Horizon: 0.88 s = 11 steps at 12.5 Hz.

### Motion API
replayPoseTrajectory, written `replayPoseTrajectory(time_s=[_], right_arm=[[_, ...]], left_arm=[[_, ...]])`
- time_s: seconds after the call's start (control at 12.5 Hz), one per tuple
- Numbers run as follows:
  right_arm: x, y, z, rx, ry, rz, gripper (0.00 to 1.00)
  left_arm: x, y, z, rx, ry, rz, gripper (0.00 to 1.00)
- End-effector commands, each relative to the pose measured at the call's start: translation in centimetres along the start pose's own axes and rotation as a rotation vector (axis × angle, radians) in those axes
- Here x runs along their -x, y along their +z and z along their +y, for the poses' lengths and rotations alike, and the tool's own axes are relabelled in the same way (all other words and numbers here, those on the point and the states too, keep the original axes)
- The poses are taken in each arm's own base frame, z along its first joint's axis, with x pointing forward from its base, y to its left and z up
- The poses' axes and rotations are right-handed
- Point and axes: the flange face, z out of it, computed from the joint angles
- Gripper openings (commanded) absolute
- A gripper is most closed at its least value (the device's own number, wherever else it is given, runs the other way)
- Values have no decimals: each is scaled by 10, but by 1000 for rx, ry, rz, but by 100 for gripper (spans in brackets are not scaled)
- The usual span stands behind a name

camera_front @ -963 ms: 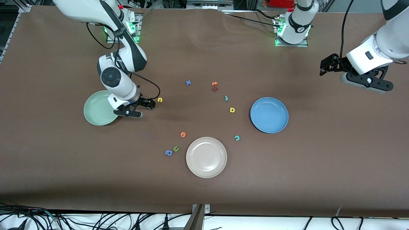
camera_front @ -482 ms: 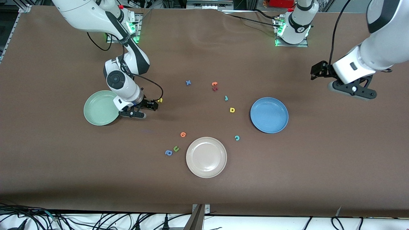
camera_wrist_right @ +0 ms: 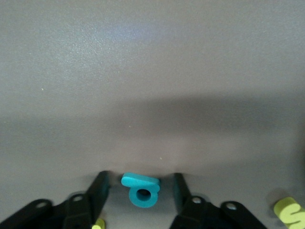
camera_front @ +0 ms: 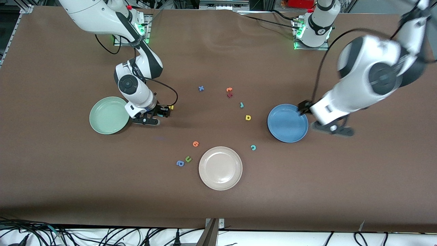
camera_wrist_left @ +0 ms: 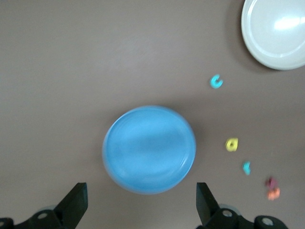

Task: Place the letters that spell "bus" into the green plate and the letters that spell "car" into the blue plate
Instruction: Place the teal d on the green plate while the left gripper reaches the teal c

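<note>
I will start spelling "car" in the blue plate [camera_front: 287, 123], so my left gripper will next take hold of the teal "c" by its curved body [camera_front: 253, 147].
My right gripper [camera_front: 161, 112] is low on the table beside the green plate [camera_front: 108, 115], toward the right arm's end. In the right wrist view the teal "b" [camera_wrist_right: 142, 190] lies between the right gripper's [camera_wrist_right: 139, 180] half-closed jaws, with a small gap on each side. A yellow letter [camera_front: 170, 107] lies just past the fingers [camera_wrist_right: 291, 213]. My left gripper [camera_front: 330, 129] hangs open and empty by the blue plate's [camera_front: 287, 123] rim [camera_wrist_left: 148, 149]. Teal "c" [camera_front: 253, 147], yellow "a" [camera_front: 248, 118] and thin teal "r" [camera_front: 241, 105] lie on the table.
A cream-white plate [camera_front: 220, 168] sits nearest the front camera. Orange [camera_front: 195, 144], green [camera_front: 188, 159] and blue [camera_front: 180, 163] letters lie beside it. A blue "x" [camera_front: 201, 88] and orange and dark red letters [camera_front: 229, 92] lie farther back.
The left arm swung in from its end of the table and came down next to the blue plate. The right gripper edged toward the yellow letter and its jaws narrowed around the teal "b".
</note>
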Motion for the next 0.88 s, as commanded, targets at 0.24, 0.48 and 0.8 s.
replayPoseTrajectory(time_s=[0.24,0.48,0.8], right_arm=[[3,5,0,-1,-16,-9,30],[3,5,0,1,-18,-12,11],[-4,-19,-1,23,-21,-28,10]], left_arm=[[-58,112,79,30,34,192,100],[-74,156,117,18,286,223,99],[-82,195,103,-22,702,244,95]])
